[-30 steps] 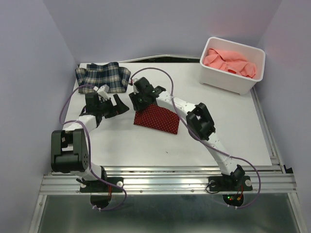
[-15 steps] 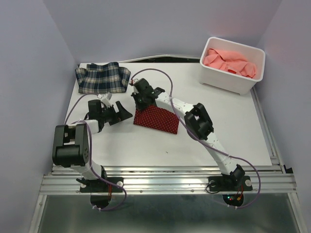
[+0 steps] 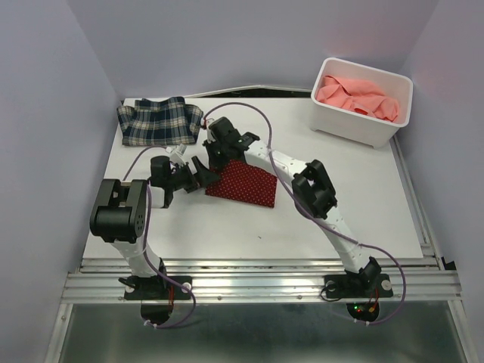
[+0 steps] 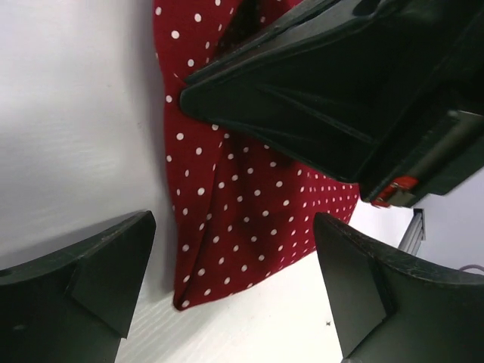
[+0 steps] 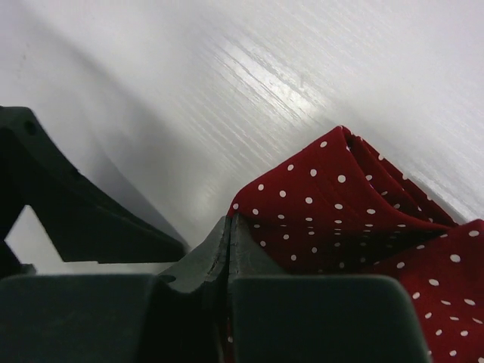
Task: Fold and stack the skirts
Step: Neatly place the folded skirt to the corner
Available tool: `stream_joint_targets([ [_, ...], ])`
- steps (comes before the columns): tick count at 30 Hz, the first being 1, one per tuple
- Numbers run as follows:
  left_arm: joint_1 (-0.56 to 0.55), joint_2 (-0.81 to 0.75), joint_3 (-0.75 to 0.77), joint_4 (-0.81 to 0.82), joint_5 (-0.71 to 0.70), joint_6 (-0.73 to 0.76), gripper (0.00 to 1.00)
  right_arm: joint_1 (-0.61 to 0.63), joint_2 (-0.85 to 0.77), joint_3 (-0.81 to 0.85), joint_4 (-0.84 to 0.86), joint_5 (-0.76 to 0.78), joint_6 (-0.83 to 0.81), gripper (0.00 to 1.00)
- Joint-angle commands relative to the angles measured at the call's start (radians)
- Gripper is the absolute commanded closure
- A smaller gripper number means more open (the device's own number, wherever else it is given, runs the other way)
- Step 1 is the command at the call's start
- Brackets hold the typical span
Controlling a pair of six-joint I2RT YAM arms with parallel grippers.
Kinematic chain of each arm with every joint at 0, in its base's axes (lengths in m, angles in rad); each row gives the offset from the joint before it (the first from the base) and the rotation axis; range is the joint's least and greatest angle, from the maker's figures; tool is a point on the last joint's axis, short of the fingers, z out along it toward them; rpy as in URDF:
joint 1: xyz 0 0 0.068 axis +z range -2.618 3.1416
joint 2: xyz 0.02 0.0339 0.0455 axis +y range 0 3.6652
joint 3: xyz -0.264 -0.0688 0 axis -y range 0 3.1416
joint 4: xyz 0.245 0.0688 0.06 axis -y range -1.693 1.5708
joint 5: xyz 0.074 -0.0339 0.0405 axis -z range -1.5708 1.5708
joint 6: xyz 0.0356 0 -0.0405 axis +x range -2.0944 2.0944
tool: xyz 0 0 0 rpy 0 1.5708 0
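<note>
My left gripper should next take hold of the red skirt's left side, with the layers together, to stack the skirt folded on the plaid skirt.
The dark red dotted skirt lies folded mid-table and fills the left wrist view. My right gripper is shut on its far left corner; cloth shows pinched between the closed fingers. My left gripper stands open at the skirt's near left corner, its fingers spread either side of the cloth's edge without touching it. The plaid skirt lies folded at the back left. The salmon-pink skirt is crumpled in the bin.
The white plastic bin stands at the back right corner. The right arm's elbow hangs over the table right of the red skirt. Bare white tabletop lies in front of the skirt.
My left gripper has swung right, from beside the plaid skirt to the red skirt's left corner. The right gripper has closed on the red skirt's far corner.
</note>
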Motion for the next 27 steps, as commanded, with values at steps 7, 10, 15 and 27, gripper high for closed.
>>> stream_joint_targets([
  [7,-0.092,0.087,0.01,0.165,-0.07,-0.104,0.01,-0.012,-0.119,0.004,0.038,-0.045,0.02,0.99],
  [10,-0.112,0.11,0.03,0.187,-0.088,-0.125,0.01,-0.012,-0.133,-0.006,0.037,-0.048,0.026,0.99],
  [15,-0.12,0.159,0.084,0.192,-0.128,-0.155,0.09,-0.03,-0.147,-0.016,0.036,-0.06,0.041,0.99],
  [27,-0.135,0.178,0.234,0.071,-0.243,-0.049,0.76,-0.099,-0.124,0.053,0.047,-0.05,0.063,0.45],
])
